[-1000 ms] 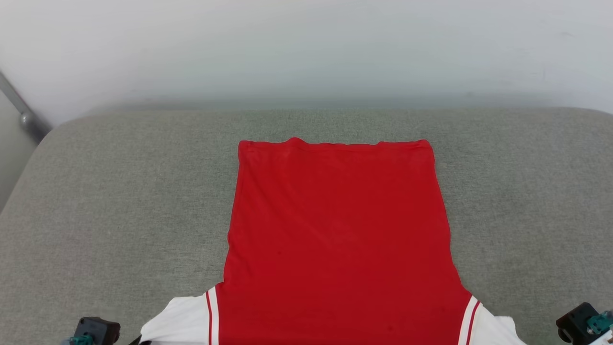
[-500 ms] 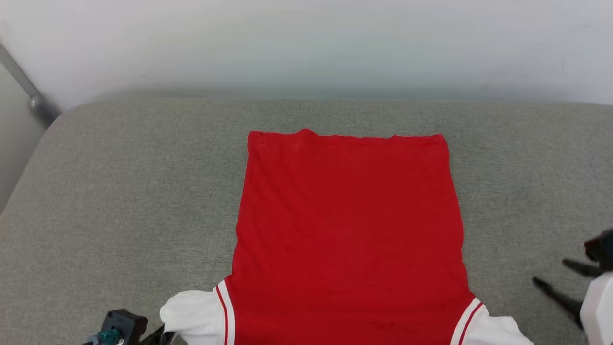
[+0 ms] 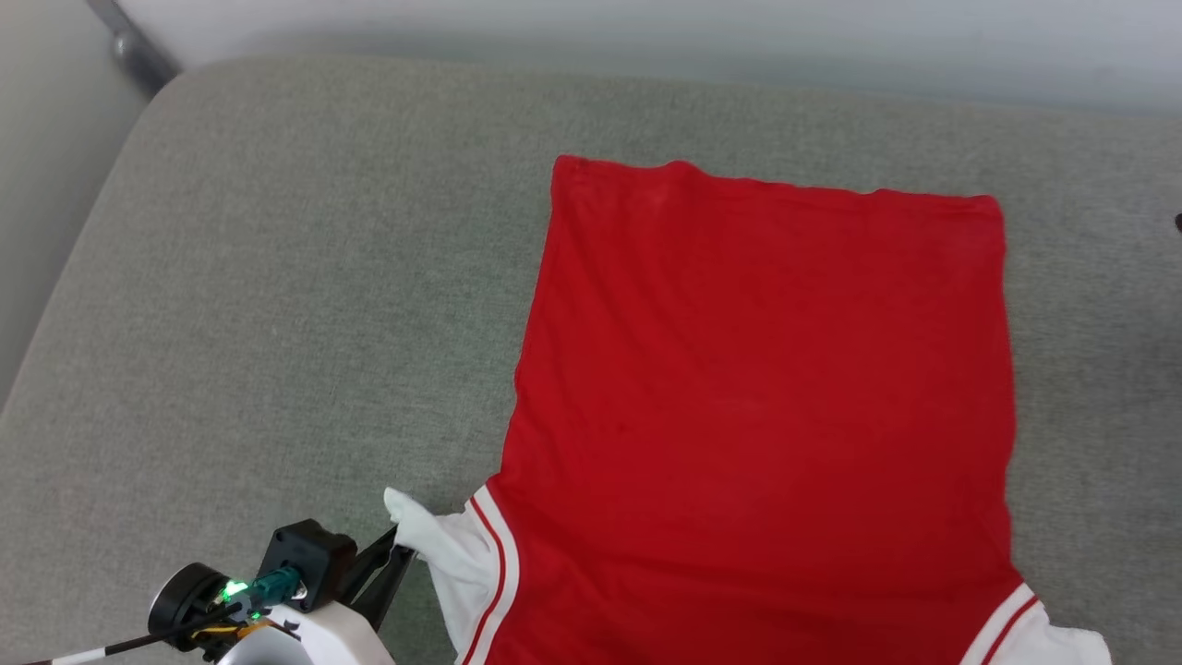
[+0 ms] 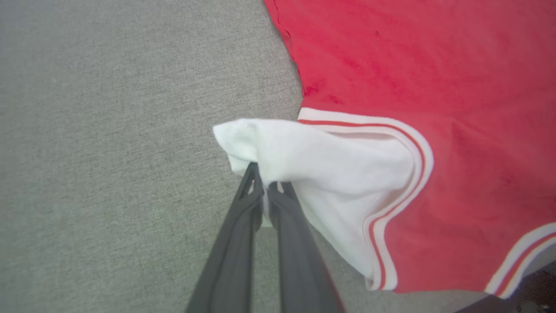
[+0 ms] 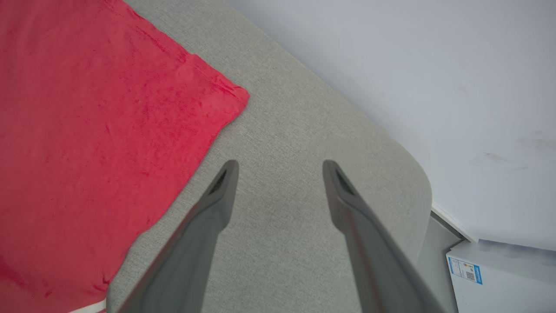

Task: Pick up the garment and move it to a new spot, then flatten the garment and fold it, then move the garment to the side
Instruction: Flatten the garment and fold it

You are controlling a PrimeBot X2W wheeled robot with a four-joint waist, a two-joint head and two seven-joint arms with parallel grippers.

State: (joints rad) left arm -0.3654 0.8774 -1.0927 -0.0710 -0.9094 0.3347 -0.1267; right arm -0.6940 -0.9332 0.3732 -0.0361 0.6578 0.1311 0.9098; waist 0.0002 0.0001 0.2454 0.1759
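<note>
The garment's red body point(image 3: 776, 377) lies flat on the cushion. My right gripper grabs it by its hem corner point(image 3: 986, 209) next, as a raised edge shows there.
The garment point(image 3: 766, 397), a red jersey with white sleeves and red-white striped seams, lies spread flat on the grey cushion point(image 3: 277, 305), hem toward the wall. My left gripper point(image 3: 399, 547) is shut on the tip of its white left sleeve point(image 3: 443, 545), pinching the cloth point(image 4: 312, 165) between closed fingers point(image 4: 243, 208). My right gripper point(image 5: 278, 167) is open above bare cushion point(image 5: 282, 230), just right of the garment's far hem corner point(image 5: 226, 95), holding nothing. The other white sleeve point(image 3: 1053, 637) lies at the lower right.
A pale wall point(image 3: 646, 28) runs behind the cushion. A grey metal post point(image 3: 134, 42) stands at the far left corner. In the right wrist view, a white box with a label point(image 5: 486, 274) sits beyond the cushion's rounded right edge.
The head camera has tilted down and turned left, shifting the scene. My right gripper opened and moved up beside the hem corner. The left gripper lifted and bunched the white sleeve.
</note>
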